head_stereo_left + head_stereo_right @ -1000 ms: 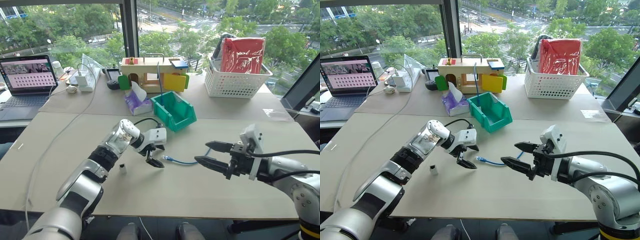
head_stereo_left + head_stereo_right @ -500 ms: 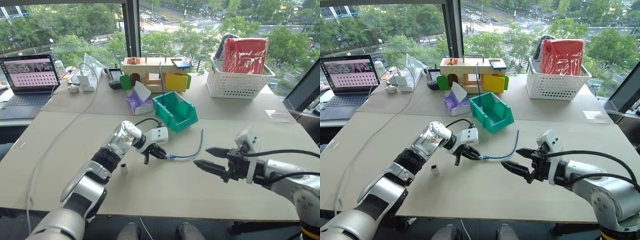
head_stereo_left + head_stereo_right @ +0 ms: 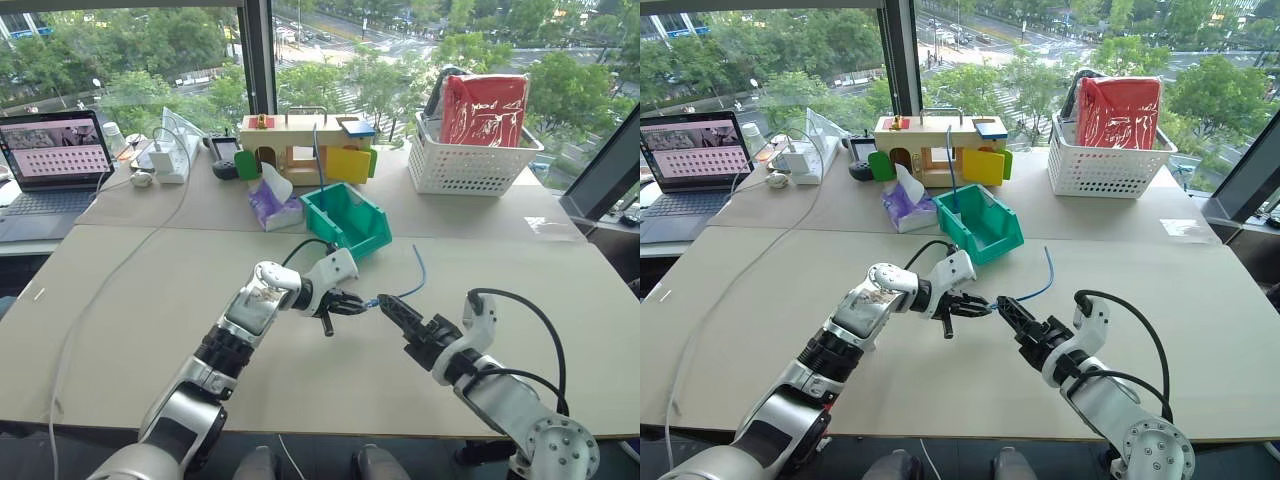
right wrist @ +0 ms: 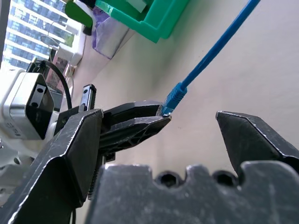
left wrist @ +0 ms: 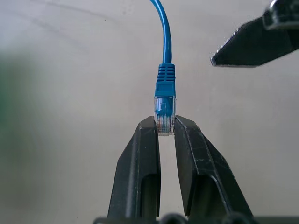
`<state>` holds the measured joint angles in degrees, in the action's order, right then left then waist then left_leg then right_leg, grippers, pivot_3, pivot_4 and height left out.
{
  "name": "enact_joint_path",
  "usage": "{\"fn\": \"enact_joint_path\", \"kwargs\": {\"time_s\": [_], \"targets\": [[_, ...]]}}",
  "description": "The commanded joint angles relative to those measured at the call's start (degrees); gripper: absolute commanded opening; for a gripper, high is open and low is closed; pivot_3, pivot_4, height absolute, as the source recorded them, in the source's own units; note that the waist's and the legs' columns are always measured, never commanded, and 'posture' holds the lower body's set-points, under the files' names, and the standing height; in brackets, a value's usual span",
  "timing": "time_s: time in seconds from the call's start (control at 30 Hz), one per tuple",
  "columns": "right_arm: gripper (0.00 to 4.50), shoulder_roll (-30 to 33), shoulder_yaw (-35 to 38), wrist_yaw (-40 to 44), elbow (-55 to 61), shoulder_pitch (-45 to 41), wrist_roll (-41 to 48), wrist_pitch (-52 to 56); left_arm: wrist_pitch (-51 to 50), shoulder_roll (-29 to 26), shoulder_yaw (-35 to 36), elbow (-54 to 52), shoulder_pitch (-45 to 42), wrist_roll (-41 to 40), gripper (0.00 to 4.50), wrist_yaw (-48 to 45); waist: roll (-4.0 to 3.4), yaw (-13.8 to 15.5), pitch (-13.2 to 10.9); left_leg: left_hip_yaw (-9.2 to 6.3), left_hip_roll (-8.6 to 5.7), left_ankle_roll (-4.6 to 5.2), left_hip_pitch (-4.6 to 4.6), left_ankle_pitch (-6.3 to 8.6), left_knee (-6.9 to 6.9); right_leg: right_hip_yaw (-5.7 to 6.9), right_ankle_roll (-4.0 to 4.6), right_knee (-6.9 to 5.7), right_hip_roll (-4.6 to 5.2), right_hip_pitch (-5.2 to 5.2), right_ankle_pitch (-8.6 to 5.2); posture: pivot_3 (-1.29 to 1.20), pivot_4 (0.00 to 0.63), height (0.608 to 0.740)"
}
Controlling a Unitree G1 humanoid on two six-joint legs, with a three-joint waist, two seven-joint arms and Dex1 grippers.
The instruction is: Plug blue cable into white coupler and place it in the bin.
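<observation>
The clear plug is held at its end by my left gripper's fingertips, so my right gripper should grip the blue cable by its ribbed boot [image 3: 373, 303] [image 4: 175, 96] just beyond those fingertips.
My left gripper [image 3: 352, 303] is shut on the clear plug of the blue cable [image 3: 412, 274], holding that end just above the table. In the left wrist view the plug [image 5: 164, 111] sits pinched between the two fingertips, and the cable [image 5: 163, 32] runs away from them. The cable's free length curves up and to the right in the air. My right gripper [image 3: 393, 309] is open, close to the right of the plug and pointing at it. The teal bin [image 3: 372, 240] stands behind both grippers. The white coupler is hidden.
Beside the bin lies a purple tissue pack [image 3: 272, 207], with a wooden toy box [image 3: 300, 140] behind them. A white lattice basket [image 3: 470, 165] stands at the back right. At the far left sit a laptop [image 3: 50, 165] and a long white cord [image 3: 130, 255].
The left gripper has shut on the cable's plug, lifted it off the table and carried it to the right. The right gripper has rolled, sunk and closed in on the plug.
</observation>
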<state>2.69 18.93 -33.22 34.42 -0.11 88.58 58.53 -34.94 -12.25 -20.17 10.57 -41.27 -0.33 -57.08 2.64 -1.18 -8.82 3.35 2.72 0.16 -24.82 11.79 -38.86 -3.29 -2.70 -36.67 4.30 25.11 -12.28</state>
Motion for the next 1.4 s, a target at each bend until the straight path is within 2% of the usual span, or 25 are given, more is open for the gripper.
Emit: {"fn": "enact_joint_path", "kwargs": {"time_s": [0.03, 0.23, 0.43, 1.17, 1.2, 1.23, 1.4], "targets": [[4.5, 2.34, -2.03, -3.28, 2.01, 0.36, 4.23, -5.94, -2.88, 1.48, -0.14, -4.83, 0.53, -1.8, 0.41, 2.07, 0.0, -0.02, 0.0, 0.0, -0.01, 0.0, 0.0, 0.0, -0.01, 0.0, -0.01, 0.0, 0.0, -0.01, -0.01, 0.0, 0.15, 0.715], [4.5, 5.85, -5.92, -3.9, 1.9, 1.12, 5.31, -11.5, -4.49, 0.26, -2.12, -6.69, 0.96, -1.61, 0.41, 2.83, -0.01, -0.02, 0.0, -0.01, 0.0, 0.0, 0.0, 0.0, 0.0, 0.0, -0.15, 0.02, -0.02, -0.01, -0.09, 0.0, 0.15, 0.715], [4.5, 8.62, -8.58, -1.31, -0.64, 0.64, 2.41, -14.48, -6.21, -0.31, -2.66, -8.49, 0.64, -3.1, 0.41, 2.98, 0.0, -0.03, 0.0, -0.01, 0.01, 0.0, 0.0, 0.0, 0.0, 0.0, -0.13, 0.03, -0.03, -0.01, -0.1, 0.0, 0.15, 0.715], [4.5, 8.96, -11.41, 2.28, -2.87, 1.08, 0.13, -20.48, -8.43, -1.42, -4.69, -11.5, 0.74, -5.33, 0.41, 3.46, -0.01, 0.14, 0.0, -0.01, 0.01, 0.0, 0.0, 0.0, 0.01, 0.0, -0.12, 0.05, -0.02, -0.01, -0.1, 0.0, 0.15, 0.715], [3.99, 8.9, -11.43, 2.22, -2.81, 1.15, 0.17, -20.67, -8.35, -1.56, -4.78, -11.45, 0.7, -5.28, 0.37, 3.46, -0.01, 0.14, 0.0, -0.01, 0.01, 0.0, 0.0, 0.0, 0.01, 0.0, -0.12, 0.05, -0.02, -0.01, -0.1, 0.0, 0.15, 0.715], [3.8, 8.74, -11.46, 2.17, -2.79, 1.2, 0.27, -20.89, -8.29, -1.64, -4.8, -11.34, 0.62, -5.28, 0.37, 3.49, -0.01, 0.15, 0.0, -0.01, 0.01, 0.0, 0.0, 0.0, 0.01, 0.0, -0.12, 0.05, -0.02, -0.01, -0.11, 0.0, 0.15, 0.715], [2.04, 8.16, -11.66, 2.38, -2.93, 1.38, 1.21, -21.49, -8.05, -1.46, -4.71, -10.67, 0.05, -5.42, 0.37, 3.69, -0.01, 0.16, 0.0, -0.01, 0.01, 0.0, -0.01, 0.0, 0.01, 0.0, -0.12, 0.06, -0.02, -0.01, -0.11, 0.0, 0.15, 0.715]]}}
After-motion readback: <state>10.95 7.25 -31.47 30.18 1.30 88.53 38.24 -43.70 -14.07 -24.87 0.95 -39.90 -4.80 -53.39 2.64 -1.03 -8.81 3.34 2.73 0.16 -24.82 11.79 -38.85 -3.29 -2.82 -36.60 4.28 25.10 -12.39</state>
